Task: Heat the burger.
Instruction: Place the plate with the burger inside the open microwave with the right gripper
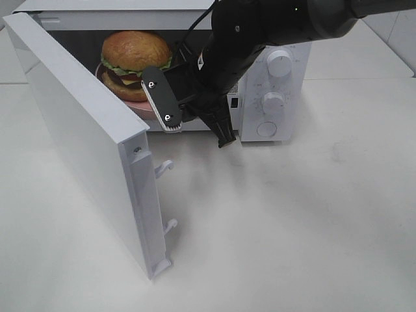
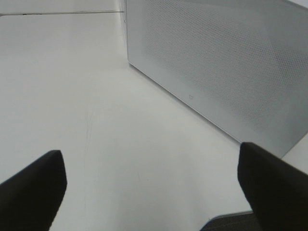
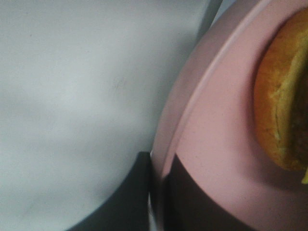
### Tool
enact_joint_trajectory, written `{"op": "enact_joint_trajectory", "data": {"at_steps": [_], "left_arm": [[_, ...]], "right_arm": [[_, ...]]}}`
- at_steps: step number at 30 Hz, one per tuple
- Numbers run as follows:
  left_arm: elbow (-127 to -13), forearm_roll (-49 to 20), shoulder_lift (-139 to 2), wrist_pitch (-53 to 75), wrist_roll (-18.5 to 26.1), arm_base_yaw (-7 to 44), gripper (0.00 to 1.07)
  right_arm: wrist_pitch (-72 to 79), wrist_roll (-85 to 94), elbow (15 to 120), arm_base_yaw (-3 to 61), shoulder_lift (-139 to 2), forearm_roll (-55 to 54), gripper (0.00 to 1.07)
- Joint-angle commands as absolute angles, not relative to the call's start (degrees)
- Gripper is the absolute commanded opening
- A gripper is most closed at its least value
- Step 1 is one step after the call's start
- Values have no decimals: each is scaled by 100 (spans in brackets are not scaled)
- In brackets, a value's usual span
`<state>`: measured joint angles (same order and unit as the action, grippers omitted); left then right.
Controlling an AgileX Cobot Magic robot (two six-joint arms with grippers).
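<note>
The pink plate has its front rim at the opening's lower edge, so my right gripper should keep holding the plate and first move it about 8 cm deeper into the microwave and about 4 cm down. Only then will it be time to let go.
The burger (image 1: 133, 55) stands on a pink plate (image 1: 144, 106) inside the open white microwave (image 1: 286, 39). My right gripper (image 1: 162, 104) reaches in from the right to the plate's front edge. In the right wrist view the right gripper (image 3: 158, 168) is shut on the rim of the pink plate (image 3: 216, 134), with the burger's bun (image 3: 279, 106) close beyond. My left gripper (image 2: 154, 187) is open and empty over the white table, its dark fingers (image 2: 31, 187) wide apart. The left arm is out of the exterior high view.
The microwave door (image 1: 84, 136) is swung wide open toward the front left, with its latch hooks (image 1: 166, 169) on the inner side. Three knobs (image 1: 279, 63) sit on the control panel at the right. A white perforated panel (image 2: 231, 62) stands ahead of the left gripper.
</note>
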<state>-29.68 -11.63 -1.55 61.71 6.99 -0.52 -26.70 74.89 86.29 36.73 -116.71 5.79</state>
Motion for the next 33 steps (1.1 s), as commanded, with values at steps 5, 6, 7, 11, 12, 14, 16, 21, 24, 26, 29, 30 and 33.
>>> {"op": "enact_joint_trajectory", "data": {"at_steps": [5,6,7,11,12,14,16,21,24,26,29,30,33], "left_arm": [[-2962,-1146,-160,6154,693,-40,88],[-2962,-1146,-160,6154,693,-40,88],[-2962,-1146,-160,6154,693,-40,88],[-2962,-1146,-160,6154,693,-40,88],[-2962,-1146,-160,6154,693,-40,88],[-2962,-1146,-160,6154,693,-40,88],[-2962,-1146,-160,6154,693,-40,88],[-2962,-1146,-160,6154,699,-40,88],[-2962,-1146,-160,6154,699,-40,88],[-2962,-1146,-160,6154,699,-40,88],[-2962,-1146,-160,6154,699,-40,88],[-2962,-1146,-160,6154,699,-40,88],[-2962,-1146,-160,6154,693,-40,88]], "right_arm": [[-2590,7271,9099,3615,-11866,682,0],[-2607,7271,9196,3615,-11929,682,0],[-2607,7271,9196,3615,-11929,682,0],[-2710,7179,9448,3615,-12072,705,0],[-2739,7128,9517,3615,-12118,705,0],[-2773,7036,9637,3615,-12193,739,0],[-2830,6944,9775,3678,-12290,865,0],[-2922,6698,10124,3684,-12490,963,0],[-2997,6669,10348,3684,-12617,963,0],[-3019,6669,10479,3684,-12697,974,0],[-3002,6669,10588,3684,-12788,980,0],[-3002,6669,10588,3684,-12788,980,0],[-2985,6669,10668,3684,-12937,980,0]]}}
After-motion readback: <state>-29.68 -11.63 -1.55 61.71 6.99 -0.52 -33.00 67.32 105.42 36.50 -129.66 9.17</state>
